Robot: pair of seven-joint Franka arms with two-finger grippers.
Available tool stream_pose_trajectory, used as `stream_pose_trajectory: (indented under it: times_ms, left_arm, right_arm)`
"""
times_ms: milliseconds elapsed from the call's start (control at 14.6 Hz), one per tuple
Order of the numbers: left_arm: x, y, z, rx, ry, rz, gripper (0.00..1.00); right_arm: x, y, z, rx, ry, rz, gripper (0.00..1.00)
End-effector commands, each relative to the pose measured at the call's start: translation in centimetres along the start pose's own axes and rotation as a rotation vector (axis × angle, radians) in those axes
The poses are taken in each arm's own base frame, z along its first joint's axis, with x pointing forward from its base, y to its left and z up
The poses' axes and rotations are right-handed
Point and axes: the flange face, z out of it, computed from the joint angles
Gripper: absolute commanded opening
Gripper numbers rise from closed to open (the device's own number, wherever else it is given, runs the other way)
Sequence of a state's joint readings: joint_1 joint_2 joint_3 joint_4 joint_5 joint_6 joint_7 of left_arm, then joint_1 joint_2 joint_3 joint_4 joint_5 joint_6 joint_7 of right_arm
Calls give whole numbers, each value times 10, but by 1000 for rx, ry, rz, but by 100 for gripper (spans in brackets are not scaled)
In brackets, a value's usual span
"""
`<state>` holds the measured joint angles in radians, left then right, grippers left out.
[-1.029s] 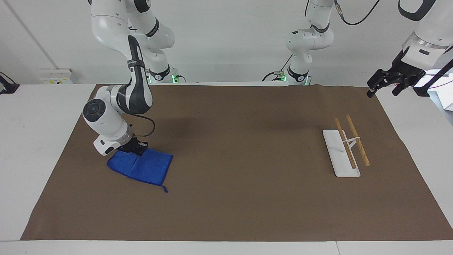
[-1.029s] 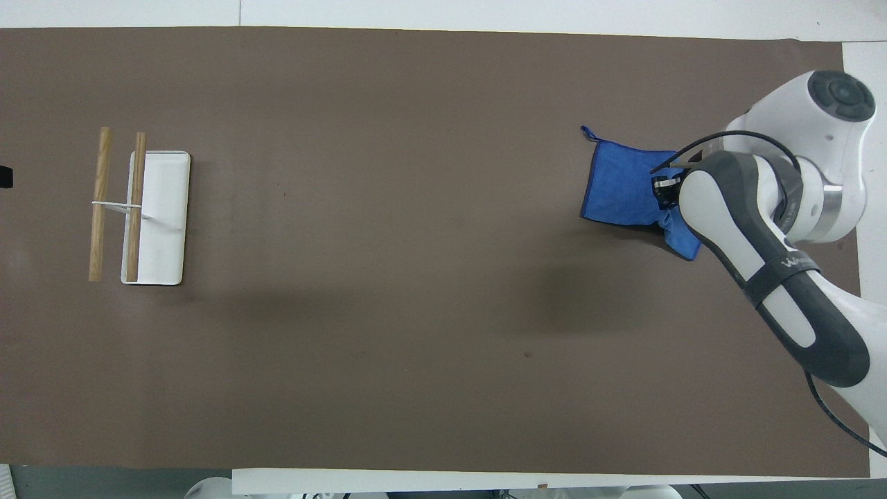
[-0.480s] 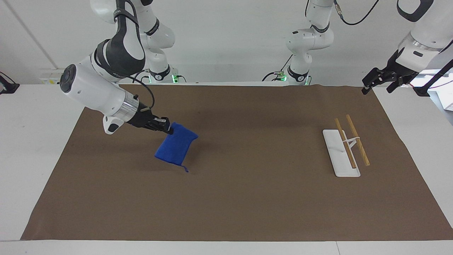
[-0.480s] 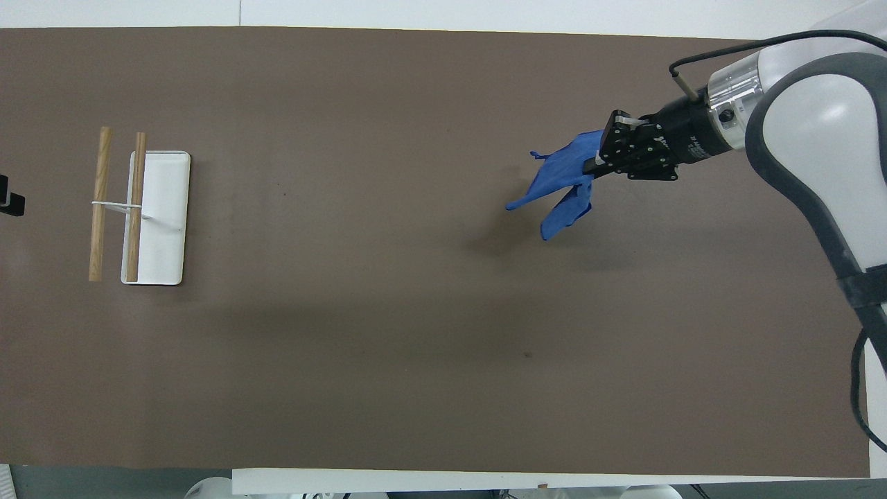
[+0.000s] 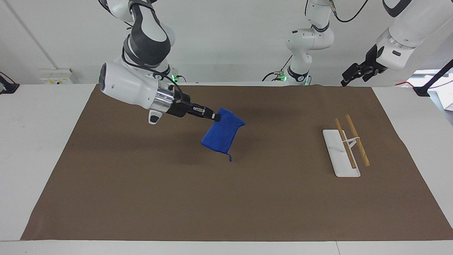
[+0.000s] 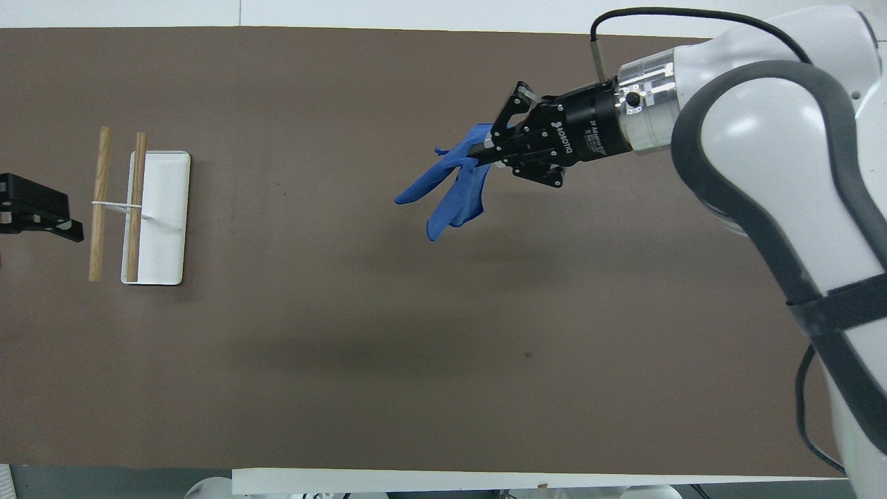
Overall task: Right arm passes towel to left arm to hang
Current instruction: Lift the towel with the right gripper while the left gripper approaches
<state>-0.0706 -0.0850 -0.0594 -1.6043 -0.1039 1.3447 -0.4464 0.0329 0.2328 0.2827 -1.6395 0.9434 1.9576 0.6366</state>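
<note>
My right gripper's fingers are covering the towel's bunched edge, so my left gripper should next grab the towel by its free jutting corner point(image 6: 407, 195) to hang it.
My right gripper point(image 5: 215, 117) is shut on one edge of the bright blue towel point(image 5: 223, 134) and holds it in the air over the middle of the brown mat. The towel hangs down folded, its small loop at the lowest corner. In the overhead view the right gripper point(image 6: 485, 149) points toward the left arm's end, with the towel point(image 6: 450, 187) trailing from its tips. My left gripper point(image 5: 352, 78) is open and empty, up in the air over the mat's edge at its own end. It also shows in the overhead view point(image 6: 66, 222), beside the rack.
A white rack base point(image 5: 339, 152) with two wooden rods point(image 5: 357, 140) on a thin stand sits on the brown mat point(image 5: 226, 198) toward the left arm's end. It also shows in the overhead view point(image 6: 163, 222).
My right gripper lifted the towel off the mat and carried it toward the table's middle. My left gripper moved in from its end toward the rack.
</note>
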Motion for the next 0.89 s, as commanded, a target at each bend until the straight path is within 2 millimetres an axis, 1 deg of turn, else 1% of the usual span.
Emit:
stream_pose_trajectory:
  times_ms: [0,137,206,274,411,480,549,617,686,823]
  left_arm:
    - [-19,34,2,-58,50,-292,100]
    - [-24,67,4,-137,106,-591,100]
    - [-21,75,5,-188,131,-703,100]
    - [-21,83,5,-219,147,-733,100]
    - [-24,93,8,-228,147,-746,100]
    - [-28,103,13,-227,142,-760,100]
    - [-33,113,22,-220,135,-759,100]
    - [-33,115,27,-228,139,-766,100]
    - [-35,123,33,-240,143,-770,100]
    - [-32,129,42,-272,156,-788,100]
  right_arm:
    - [-22,-15,32,62,-1,108,0]
    - [-36,-23,51,90,15,131,0]
    - [-41,-25,58,97,17,146,0]
    - [-45,-28,62,112,12,166,0]
    - [-54,-32,71,142,-17,206,0]
    - [-59,-34,75,157,-15,218,0]
    - [-66,-37,85,165,-9,221,0]
    - [-74,-39,93,173,1,224,0]
    - [-81,-41,101,187,14,224,0]
    - [-95,-43,115,187,14,218,0]
